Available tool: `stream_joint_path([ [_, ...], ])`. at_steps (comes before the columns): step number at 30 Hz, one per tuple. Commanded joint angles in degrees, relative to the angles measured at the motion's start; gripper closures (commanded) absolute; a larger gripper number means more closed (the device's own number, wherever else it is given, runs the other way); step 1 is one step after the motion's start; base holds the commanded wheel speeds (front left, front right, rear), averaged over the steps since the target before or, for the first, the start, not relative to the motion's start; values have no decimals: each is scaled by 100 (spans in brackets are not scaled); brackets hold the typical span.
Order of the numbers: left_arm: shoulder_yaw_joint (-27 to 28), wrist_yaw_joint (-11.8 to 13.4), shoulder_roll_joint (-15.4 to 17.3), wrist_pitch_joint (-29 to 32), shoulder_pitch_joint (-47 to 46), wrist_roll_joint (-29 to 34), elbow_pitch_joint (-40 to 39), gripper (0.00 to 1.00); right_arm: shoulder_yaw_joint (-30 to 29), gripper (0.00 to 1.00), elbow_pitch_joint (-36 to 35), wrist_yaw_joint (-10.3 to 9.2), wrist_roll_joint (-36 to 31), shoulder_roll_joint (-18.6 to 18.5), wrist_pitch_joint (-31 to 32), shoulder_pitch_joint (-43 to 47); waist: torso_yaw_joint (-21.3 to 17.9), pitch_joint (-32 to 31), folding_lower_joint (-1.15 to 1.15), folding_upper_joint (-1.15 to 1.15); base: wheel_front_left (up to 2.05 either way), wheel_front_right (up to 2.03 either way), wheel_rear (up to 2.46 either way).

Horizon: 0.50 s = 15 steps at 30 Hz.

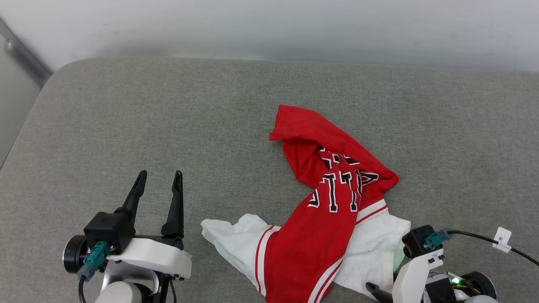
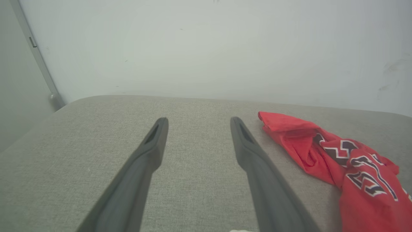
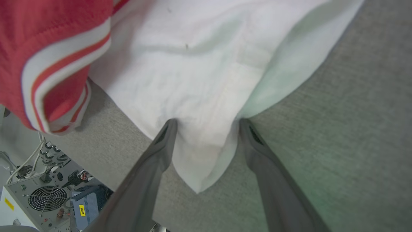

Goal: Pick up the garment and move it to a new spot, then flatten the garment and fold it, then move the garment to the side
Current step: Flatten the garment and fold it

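Next, my right gripper grabs that sleeve corner (image 3: 204, 149) of the garment, since the white sleeve spreads slack and wide and narrows to a creased end.
The garment (image 1: 324, 219) lies crumpled on the grey padded surface (image 1: 168, 118), right of centre. It is red with black white-outlined letters, and its white sleeves spread out at the near side. My left gripper (image 1: 161, 174) stands open over bare surface to its left, apart from the cloth. The left wrist view shows the same gripper (image 2: 199, 124) with nothing between its fingers and the garment (image 2: 347, 161) to its right. My right gripper (image 3: 207, 121) is open, its fingers on either side of a corner of the white sleeve (image 3: 199, 80). One right finger (image 1: 374, 290) shows at the garment's near right edge.
A pale wall (image 1: 269, 25) runs behind the surface. A metal rail (image 1: 25, 57) stands at the far left corner, where the surface drops off. Past the near edge, electronics with a fan (image 3: 42, 198) sit below. A black cable with a white tag (image 1: 501, 240) trails at the right.
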Motion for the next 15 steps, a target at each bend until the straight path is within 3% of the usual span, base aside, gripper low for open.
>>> stream_joint_path([
  [1,5,-24,-13,-26,-64,-4,25,0,342,0,460,23,175,167,298,365,-1,15,0,0,0,0,0],
  [2,9,-22,-9,-35,-66,-13,35,0,378,58,507,24,234,213,320,387,-9,19,0,0,0,0,0],
  [3,18,-21,6,-35,-63,-21,46,0,397,100,526,25,240,233,299,371,-28,16,0,0,0,0,0],
  [10,28,-115,121,245,42,-213,122,0,-118,100,103,6,42,182,-298,39,-248,-136,0,0,0,0,0],
  [15,-42,-516,415,1052,41,-658,147,0,-744,100,-201,10,-197,224,-614,67,-414,-281,0,0,0,0,0],
])
